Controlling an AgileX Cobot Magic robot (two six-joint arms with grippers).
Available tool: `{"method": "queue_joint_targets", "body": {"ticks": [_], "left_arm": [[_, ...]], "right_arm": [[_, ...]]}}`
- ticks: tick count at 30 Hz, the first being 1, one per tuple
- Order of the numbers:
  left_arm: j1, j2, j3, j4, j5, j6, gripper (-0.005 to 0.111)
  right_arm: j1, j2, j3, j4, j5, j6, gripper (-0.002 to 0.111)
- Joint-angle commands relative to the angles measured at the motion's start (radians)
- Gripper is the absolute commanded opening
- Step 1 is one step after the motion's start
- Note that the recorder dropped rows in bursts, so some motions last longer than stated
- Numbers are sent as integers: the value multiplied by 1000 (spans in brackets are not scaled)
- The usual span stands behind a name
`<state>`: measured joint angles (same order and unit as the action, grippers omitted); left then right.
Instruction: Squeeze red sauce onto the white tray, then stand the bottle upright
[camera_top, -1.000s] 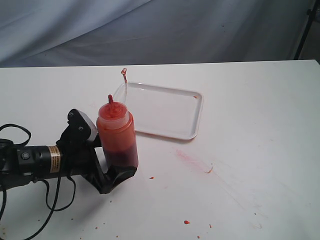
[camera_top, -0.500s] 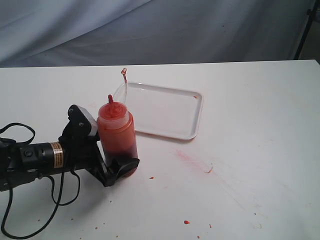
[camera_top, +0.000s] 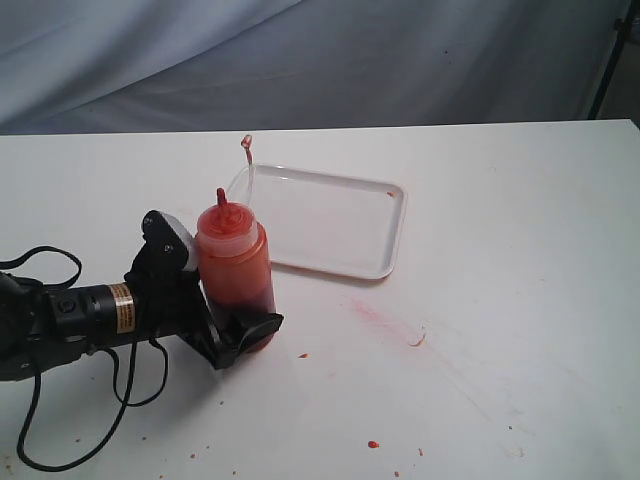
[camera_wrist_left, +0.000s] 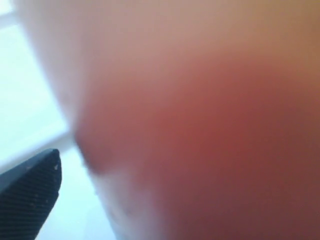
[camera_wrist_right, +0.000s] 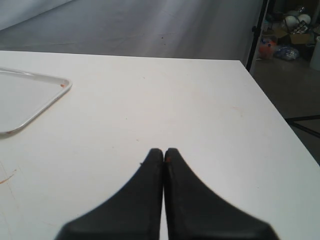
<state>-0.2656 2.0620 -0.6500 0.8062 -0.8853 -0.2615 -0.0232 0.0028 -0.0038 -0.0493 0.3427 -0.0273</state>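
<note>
My left gripper should close on the bottle: its open fingers are low on both sides of the bottle's base (camera_top: 246, 304) on the tabletop.
The bottle (camera_top: 233, 262) stands upright on the table just in front of the white tray (camera_top: 375, 232), red nozzle up. Dark red sauce (camera_top: 243, 298) fills its lower part. My left gripper (camera_top: 250, 318) reaches in low from the left, open, one jaw either side of the bottle's base. In the left wrist view the blurred bottle (camera_wrist_left: 200, 125) fills the frame, and a strip of white shows between it and the one visible finger (camera_wrist_left: 30, 195). The right gripper (camera_wrist_right: 164, 151) is shut and empty over bare table, beyond the tray's (camera_wrist_right: 57, 90) end; the exterior view does not show it.
The bottle's small red cap sticks up on a thin clear (camera_top: 247, 145) strap behind the nozzle. A pinkish smear (camera_top: 385, 318) and dried red specks (camera_top: 372, 443) mark the table right of the bottle. The table's right edge (camera_wrist_right: 280, 125) drops to the floor.
My left arm has pushed to the right, and its jaws have slid further along both sides of the bottle's base. The bottle has stayed where it was.
</note>
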Motion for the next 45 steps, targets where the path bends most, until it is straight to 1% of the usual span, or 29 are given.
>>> {"method": "queue_joint_targets", "body": {"ticks": [1,23,25,27,29,32,35,37,43,45], "left_arm": [[-3,8,-8,-32,-17,9,104],[-3,8,-8,-23,-8,9,104],[-3,8,-8,-23,-3,9,102],[-3,8,-8,-23,2,9,95],[-3,8,-8,-23,4,9,82],[-3,8,-8,20,4,9,61],[-3,8,-8,42,2,9,47],[-3,8,-8,42,2,9,39],[-3,8,-8,42,0,9,20],[-3,8,-8,40,0,9,11]], "right_arm": [[1,-3,4,1,-9,1,0],[1,-3,4,1,-9,1,0],[1,-3,4,1,-9,1,0],[1,-3,4,1,-9,1,0],[1,-3,4,1,-9,1,0],[1,-3,4,1,-9,1,0],[1,-3,4,1,-9,1,0],[1,-3,4,1,-9,1,0],[1,-3,4,1,-9,1,0],[1,-3,4,1,-9,1,0]]}}
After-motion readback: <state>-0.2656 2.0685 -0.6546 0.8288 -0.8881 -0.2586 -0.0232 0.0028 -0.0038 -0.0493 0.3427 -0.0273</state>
